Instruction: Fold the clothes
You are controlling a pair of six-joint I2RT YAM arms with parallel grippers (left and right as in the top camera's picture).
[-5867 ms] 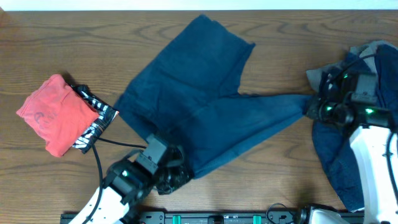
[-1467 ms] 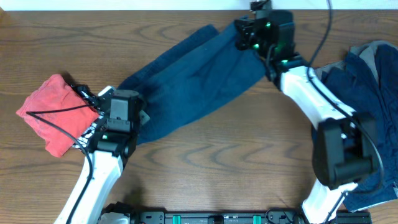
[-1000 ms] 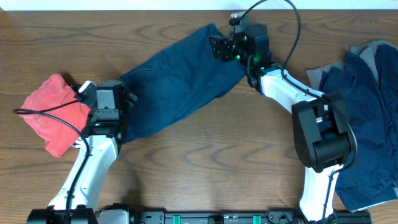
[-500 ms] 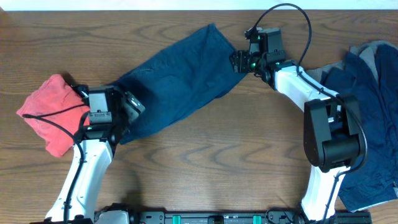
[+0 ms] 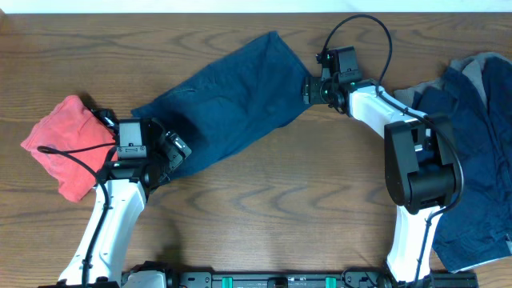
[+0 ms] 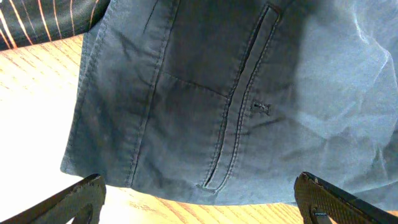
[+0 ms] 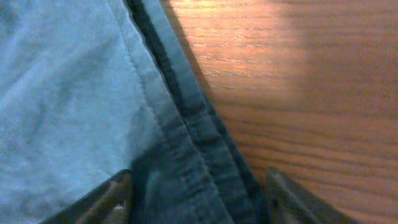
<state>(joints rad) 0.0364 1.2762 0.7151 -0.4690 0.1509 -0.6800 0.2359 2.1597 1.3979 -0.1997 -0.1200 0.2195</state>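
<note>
The navy garment's end edge by the pocket seam (image 6: 239, 124) should be grabbed next by my left gripper. Then I will fold that end over the rest of the garment.
The navy trouser-like garment (image 5: 232, 96) lies folded lengthwise, slanting from the lower left up to the top middle of the table. My left gripper (image 5: 172, 150) hovers at its lower-left end, wide open with nothing between the fingers. In the left wrist view, the left gripper (image 6: 199, 190) frames the pocket seam (image 6: 239, 124) and the cloth's edge. My right gripper (image 5: 308, 90) sits at the garment's upper-right edge. In the right wrist view, the right gripper (image 7: 199, 199) is open, its jaws astride the stitched hem (image 7: 186, 137), cloth lying between them.
A red garment (image 5: 68, 148) lies at the far left with a black-and-white patterned piece (image 5: 102, 118) tucked beside it, behind my left arm. A pile of navy and grey clothes (image 5: 472, 136) covers the right edge. Bare wood spans the front middle.
My right gripper moved from the garment's far right end to its upper-right edge, and its jaws widened. My left gripper moved back and to the left, to the lower-left end, and opened.
</note>
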